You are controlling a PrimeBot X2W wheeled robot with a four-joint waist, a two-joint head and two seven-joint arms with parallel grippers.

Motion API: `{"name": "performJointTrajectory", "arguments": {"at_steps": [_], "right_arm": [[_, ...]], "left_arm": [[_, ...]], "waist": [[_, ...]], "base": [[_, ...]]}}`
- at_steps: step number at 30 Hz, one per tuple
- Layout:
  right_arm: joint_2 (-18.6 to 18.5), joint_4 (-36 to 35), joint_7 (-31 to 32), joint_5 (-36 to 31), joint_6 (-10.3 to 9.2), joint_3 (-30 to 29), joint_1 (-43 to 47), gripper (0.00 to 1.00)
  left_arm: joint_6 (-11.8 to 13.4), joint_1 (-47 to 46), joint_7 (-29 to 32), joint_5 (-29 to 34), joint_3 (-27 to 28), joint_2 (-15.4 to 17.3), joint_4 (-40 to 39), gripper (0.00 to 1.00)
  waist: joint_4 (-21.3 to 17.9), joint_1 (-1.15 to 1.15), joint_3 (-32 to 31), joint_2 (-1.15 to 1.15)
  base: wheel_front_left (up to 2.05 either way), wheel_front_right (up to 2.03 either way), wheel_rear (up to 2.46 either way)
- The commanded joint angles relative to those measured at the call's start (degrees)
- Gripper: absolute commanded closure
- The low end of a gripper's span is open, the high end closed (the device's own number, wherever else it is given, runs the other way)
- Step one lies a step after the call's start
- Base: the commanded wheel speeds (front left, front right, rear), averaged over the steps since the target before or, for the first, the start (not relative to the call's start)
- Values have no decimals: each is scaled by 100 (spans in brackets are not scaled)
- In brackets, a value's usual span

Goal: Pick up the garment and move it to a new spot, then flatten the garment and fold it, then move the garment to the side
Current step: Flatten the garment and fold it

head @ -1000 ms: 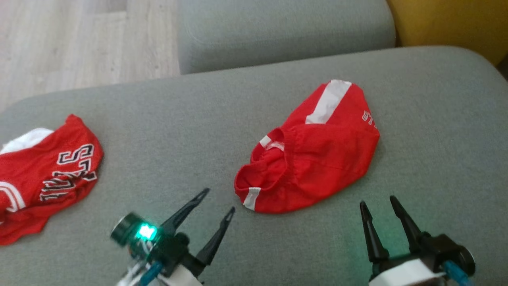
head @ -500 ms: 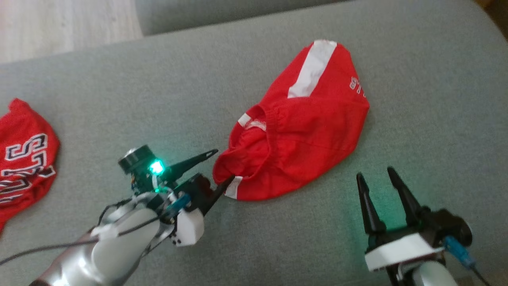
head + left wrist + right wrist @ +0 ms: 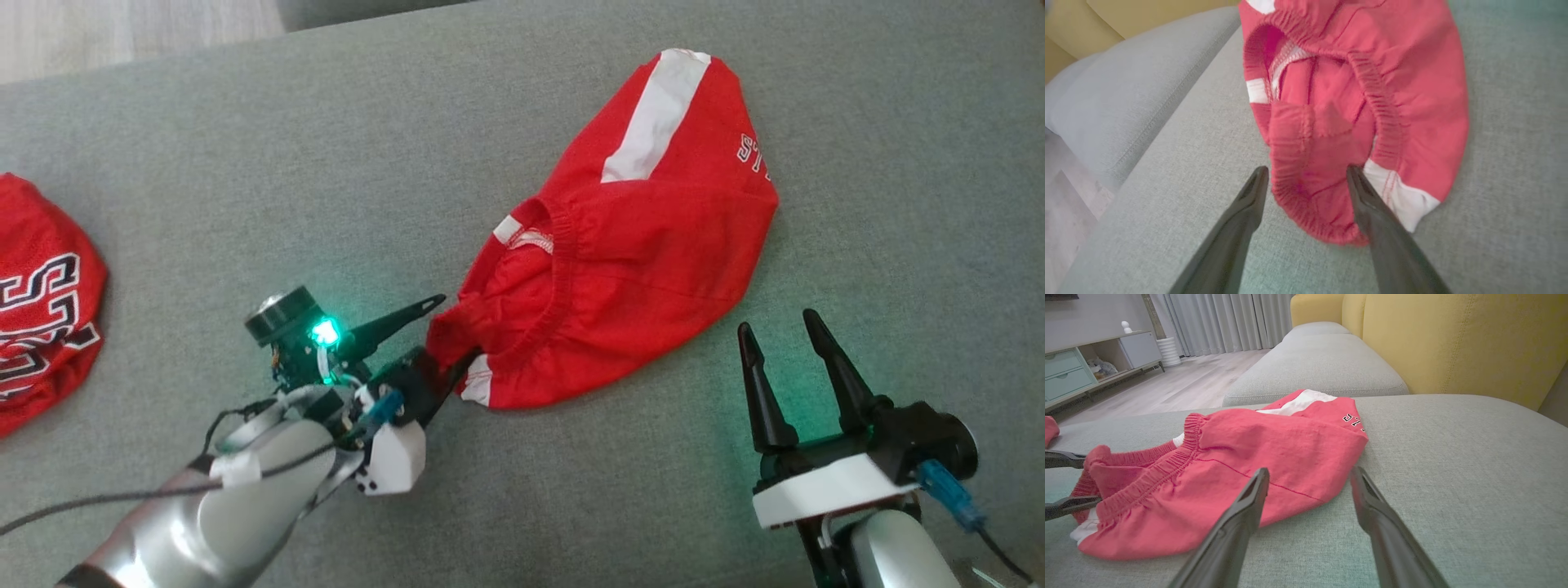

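I will pick up the shorts next with my left gripper, to move and flatten them. I should hold them by the waistband end of the white stripe.
The garment is a pair of red shorts with white side stripes, lying crumpled on the grey sofa cushion. My left gripper is open at its lower left end. In the left wrist view the left gripper has its fingers on either side of a fold of the elastic waistband of the garment, not closed on it. My right gripper stands open just below the garment's right side, apart from it. From the right wrist, the right gripper points at the edge of the garment.
A second red jersey with black-and-white lettering lies at the cushion's left edge. Wooden floor shows beyond the far left. A yellow backrest, another grey cushion and a sideboard stand further off.
The head camera has tilted down and shifted. My left arm has reached forward and right, so its open fingers now straddle the waistband. The right gripper has kept its place and stays open.
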Motion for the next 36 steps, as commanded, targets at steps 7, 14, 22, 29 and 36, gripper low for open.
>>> {"name": "performJointTrajectory", "arguments": {"at_steps": [7,14,22,29,36], "right_arm": [[-31,-134,-21,16,-4,184,-5,0],[-31,-130,-21,35,-4,238,10,0],[-31,-139,-21,70,-4,248,15,0],[-31,-158,-21,104,-4,226,-32,0],[-31,-163,-21,133,-4,214,-69,0]], "left_arm": [[105,154,35,1,57,378,-1000,0],[-9,103,363,40,-142,542,-1610,0],[60,207,948,-206,-108,632,-1984,0],[82,280,1217,-459,-28,773,-1714,0],[-52,244,1166,-668,-146,758,-1593,41]], "waist": [[35,0,-145,0],[-18,0,-156,0],[-117,0,-107,0],[-150,0,-37,0],[-155,0,31,0]], "base": [[0,0,0],[0,0,0],[0,0,0],[0,0,0],[0,0,0]]}}
